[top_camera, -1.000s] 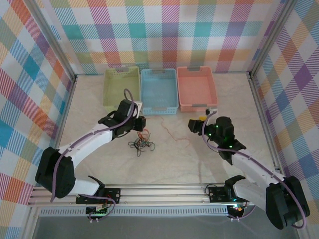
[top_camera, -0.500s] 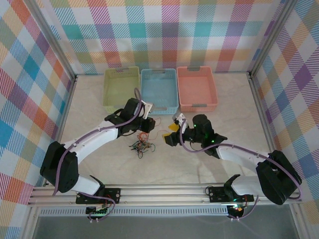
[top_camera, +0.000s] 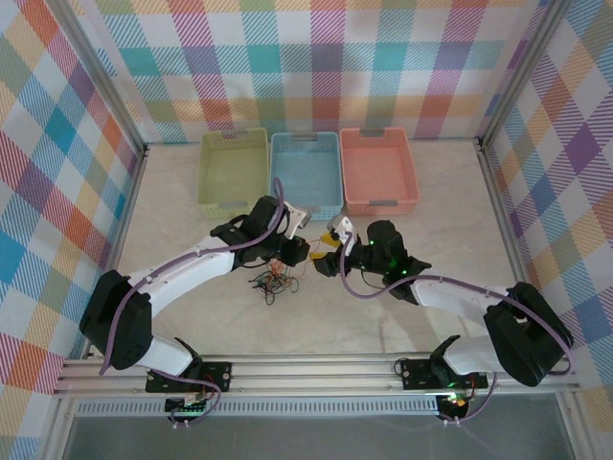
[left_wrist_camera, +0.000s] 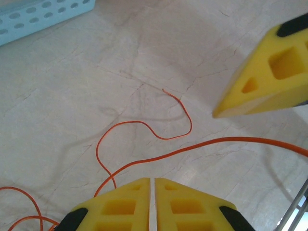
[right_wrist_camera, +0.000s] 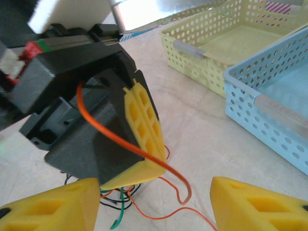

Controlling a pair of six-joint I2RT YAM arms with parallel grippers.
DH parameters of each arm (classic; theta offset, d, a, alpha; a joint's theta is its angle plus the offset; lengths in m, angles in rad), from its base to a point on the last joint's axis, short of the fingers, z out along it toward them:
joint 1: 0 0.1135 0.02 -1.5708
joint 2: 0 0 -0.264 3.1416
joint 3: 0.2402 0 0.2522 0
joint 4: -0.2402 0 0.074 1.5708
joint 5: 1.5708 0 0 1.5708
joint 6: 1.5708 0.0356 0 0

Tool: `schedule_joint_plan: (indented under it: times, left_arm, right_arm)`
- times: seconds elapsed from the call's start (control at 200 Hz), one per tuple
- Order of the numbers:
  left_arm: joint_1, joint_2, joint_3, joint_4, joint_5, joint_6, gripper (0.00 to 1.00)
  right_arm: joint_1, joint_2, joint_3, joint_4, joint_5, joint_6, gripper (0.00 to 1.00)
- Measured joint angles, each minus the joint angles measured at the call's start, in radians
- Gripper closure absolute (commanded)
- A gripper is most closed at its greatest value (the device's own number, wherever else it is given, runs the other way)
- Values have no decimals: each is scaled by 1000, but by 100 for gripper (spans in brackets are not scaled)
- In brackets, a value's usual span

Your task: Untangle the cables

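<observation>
The right gripper grabs the orange cable by its hooked dangling part next, free of my left gripper, to untangle it.
The cables (top_camera: 273,280) lie as a small tangle of black, orange and green wires on the table's middle, seen also under the left gripper in the right wrist view (right_wrist_camera: 115,192). My left gripper (top_camera: 295,251) (left_wrist_camera: 152,182) hangs just right of the tangle, jaws shut, with an orange cable (left_wrist_camera: 216,143) (right_wrist_camera: 110,132) running out from its fingertips (right_wrist_camera: 142,130) through the air. My right gripper (top_camera: 324,254) (right_wrist_camera: 159,207) faces it, open, and a bend of the cable (right_wrist_camera: 185,195) dangles between its two fingers without touching either. One right finger (left_wrist_camera: 269,77) shows in the left wrist view.
Three baskets stand in a row at the back: green (top_camera: 233,171), blue (top_camera: 306,174) and pink (top_camera: 378,171). The blue (right_wrist_camera: 269,120) and green (right_wrist_camera: 216,53) baskets sit close behind the grippers. Checked walls and a metal frame enclose the table.
The right arm has swung in from the right side to the middle, up to the left gripper. The left gripper has moved right, away from the tangle, drawing an orange cable along.
</observation>
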Motion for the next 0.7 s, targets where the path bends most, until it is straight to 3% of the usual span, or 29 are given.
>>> schedule_joint_plan:
  times: [0.21, 0.37, 0.545, 0.7]
  left_arm:
    - [-10, -2, -5, 0, -29, 2, 89]
    - [-16, -11, -8, 0, -68, 5, 87]
    - [-27, -28, -9, -8, -71, 4, 81]
    - [-39, -36, -9, -32, -86, -2, 76]
  right_arm:
    - [2, 52, 0, 51, -2, -23, 59]
    - [14, 56, -1, 67, -13, -35, 100]
    - [13, 52, -15, 111, 28, -32, 100]
    - [13, -4, -61, 148, 144, -31, 100]
